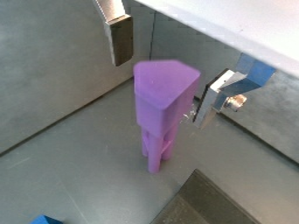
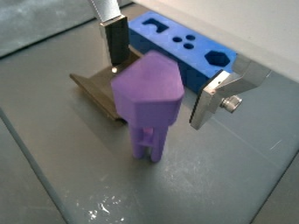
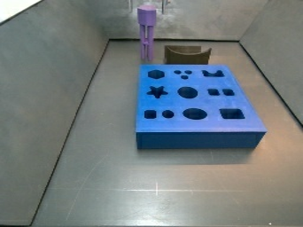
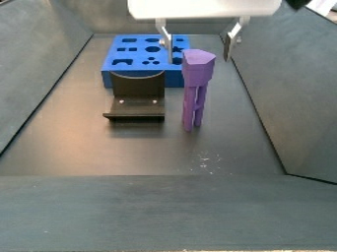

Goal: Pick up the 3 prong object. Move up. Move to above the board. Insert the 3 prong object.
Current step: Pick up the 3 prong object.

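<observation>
I need to grab the purple 3 prong object by its blocky top (image 3: 147,14) next, so its prongs stay free to go into the board (image 3: 196,124).
The 3 prong object (image 4: 196,89) is a tall purple peg standing upright on its prongs on the grey floor; it shows in both wrist views (image 1: 162,96) (image 2: 149,103) and in a side view (image 3: 147,31). My gripper (image 4: 198,43) is open right above it, one silver finger on each side of its blocky top with a gap to each, as both wrist views (image 1: 163,70) (image 2: 163,74) show. The blue board (image 3: 196,124) with dark shaped holes lies flat beside the peg, also visible in a side view (image 4: 132,61) and a wrist view (image 2: 198,54).
A small dark brown open-topped holder (image 4: 136,104) sits beside the peg, next to the board, also in a side view (image 3: 185,55) and a wrist view (image 2: 96,90). Grey walls enclose the floor, and the peg stands near one of them.
</observation>
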